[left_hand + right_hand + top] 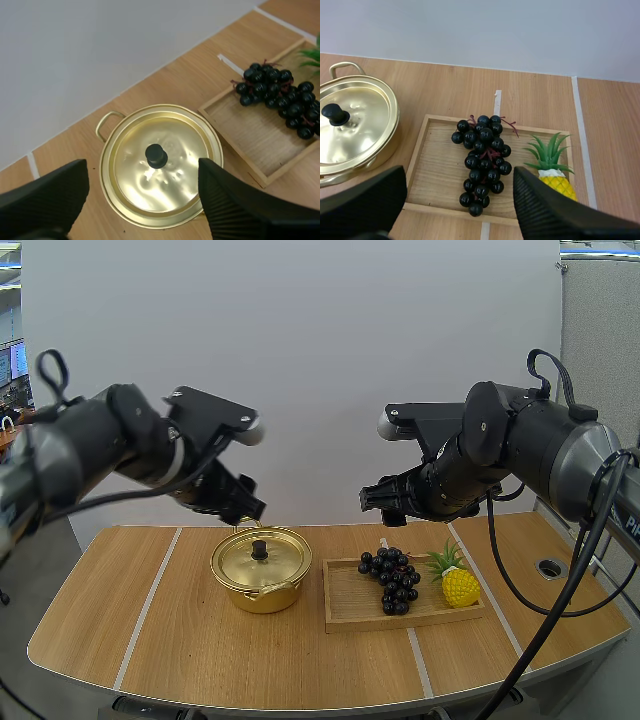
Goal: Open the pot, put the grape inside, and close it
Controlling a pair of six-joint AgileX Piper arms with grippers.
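The gold pot needs to be opened for the grapes (391, 580). My left gripper needs to grab the lid by the black knob (260, 550) next.
A gold pot (261, 570) stands left of centre on the table with its lid (157, 167) on, a black knob (156, 155) in the middle. My left gripper (243, 508) hovers above the pot's far rim, open, its fingers (227, 200) spread either side of the knob. A bunch of dark grapes (391, 580) lies in the wooden tray (345, 600) to the right of the pot. My right gripper (382, 502) hangs above the tray, open, with the grapes (482, 155) between and below its fingers (545, 210).
A toy pineapple (457, 582) lies in the tray to the right of the grapes, also beside them as pineapple (555, 172) in the right wrist view. Bare wooden table (200, 650) stretches in front of the pot and tray.
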